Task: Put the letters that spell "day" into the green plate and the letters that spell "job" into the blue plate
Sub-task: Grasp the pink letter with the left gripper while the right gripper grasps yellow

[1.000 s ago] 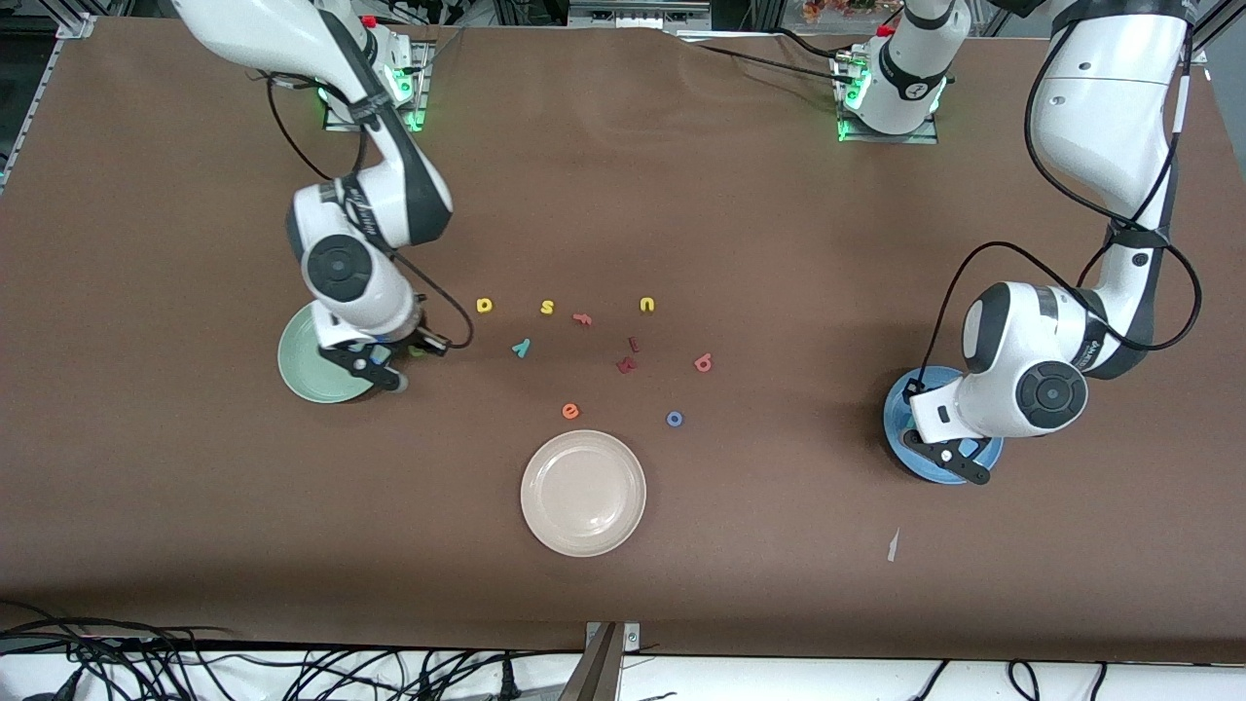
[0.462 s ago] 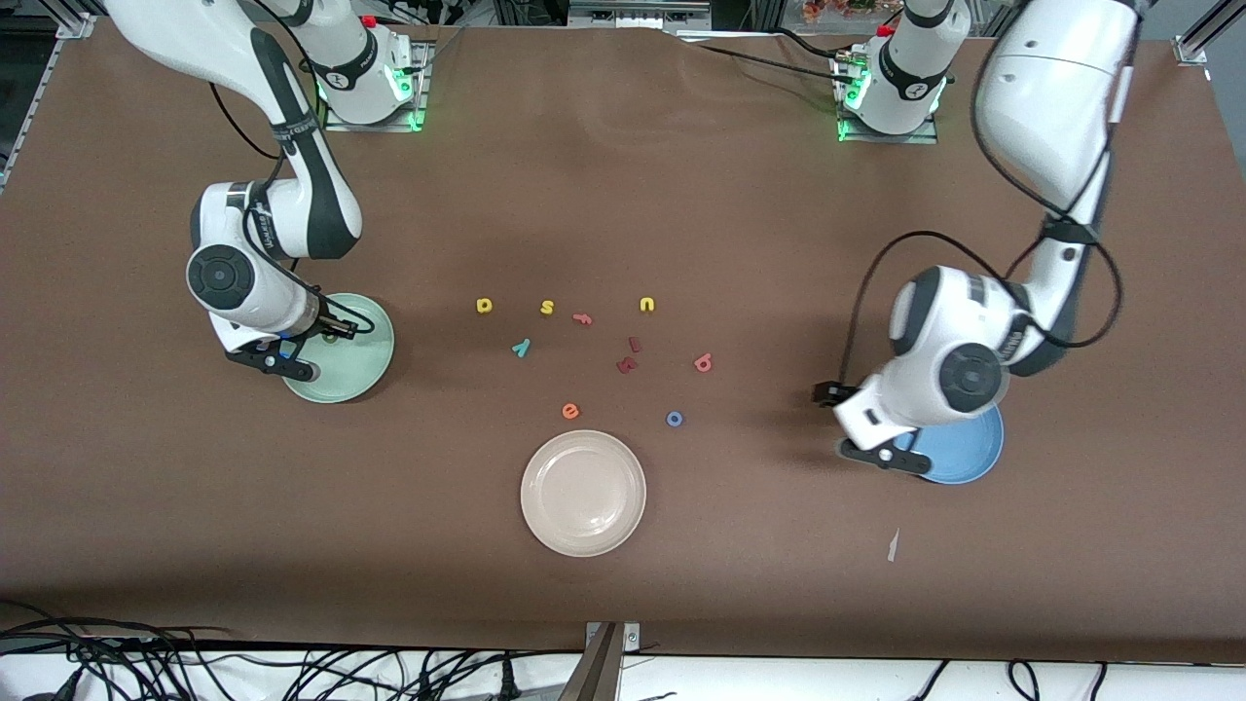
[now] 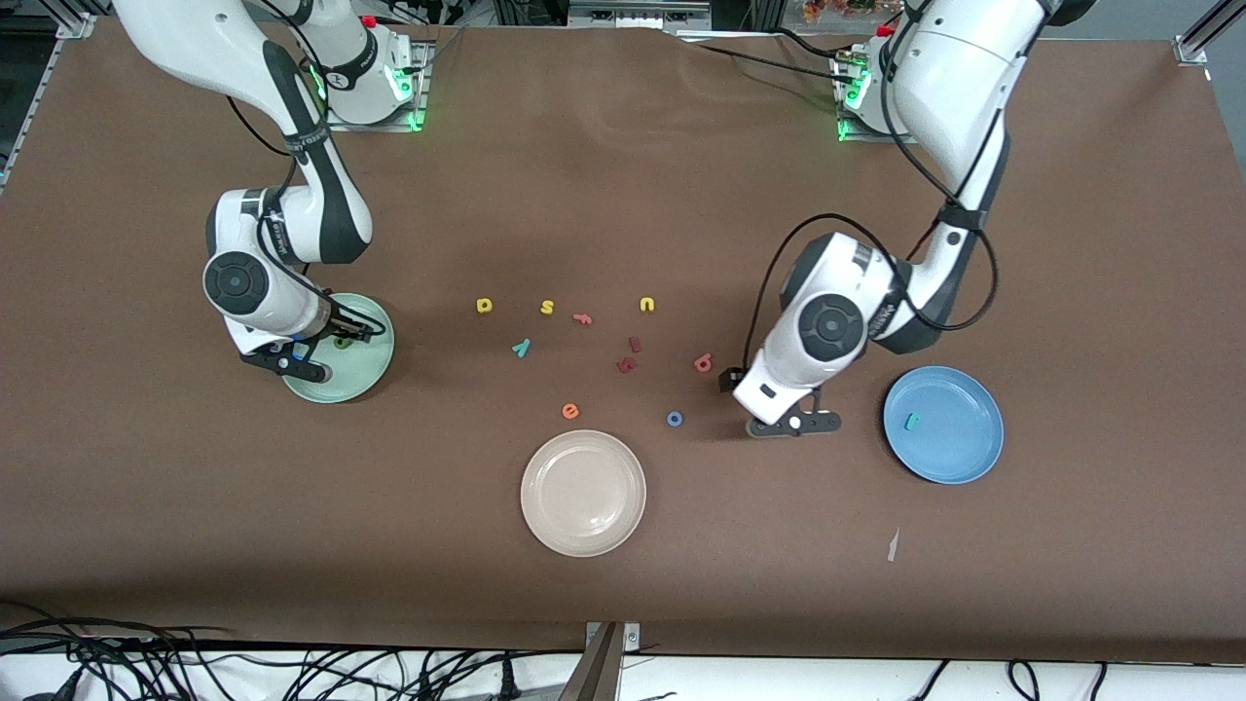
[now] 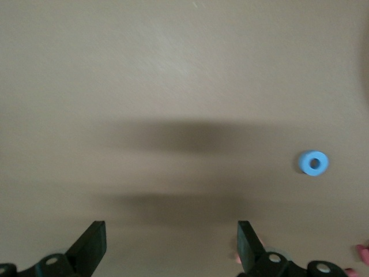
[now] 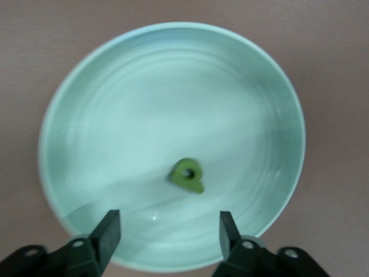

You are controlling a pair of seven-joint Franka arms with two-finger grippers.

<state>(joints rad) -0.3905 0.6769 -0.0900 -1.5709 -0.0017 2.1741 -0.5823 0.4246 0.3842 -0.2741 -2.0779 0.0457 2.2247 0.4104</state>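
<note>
The pink b should be grabbed next by its round loop point(image 3: 703, 363) with my left gripper, so that it can help spell "job" in the blue plate point(image 3: 959, 450).
The green plate point(image 3: 362, 368) point(image 5: 144, 98) holds the dark green d point(image 3: 342, 342) point(image 5: 187, 175). My right gripper point(image 3: 285, 362) point(image 5: 169, 234) hangs open over the plate's rim, holding nothing. The blue plate point(image 3: 959, 450) holds the teal j point(image 3: 912, 421). My left gripper point(image 3: 793, 424) point(image 4: 170, 248) is open over bare table between the blue o point(image 3: 674, 419) point(image 4: 314, 163) and the blue plate. The pink b point(image 3: 703, 363) lies beside it, farther from the camera than the o. The yellow a point(image 3: 484, 306) and teal y point(image 3: 522, 347) lie mid-table.
A cream-white plate point(image 3: 583, 526) sits nearest the camera. Loose among the task letters lie a yellow s point(image 3: 547, 307), a yellow u point(image 3: 646, 305), an orange f point(image 3: 582, 318), an orange e point(image 3: 570, 411) and two dark red letters point(image 3: 626, 365).
My left arm left the blue plate and swung toward the blue o, leaving the teal j in the plate. My right gripper opened, and the d now lies in the green plate.
</note>
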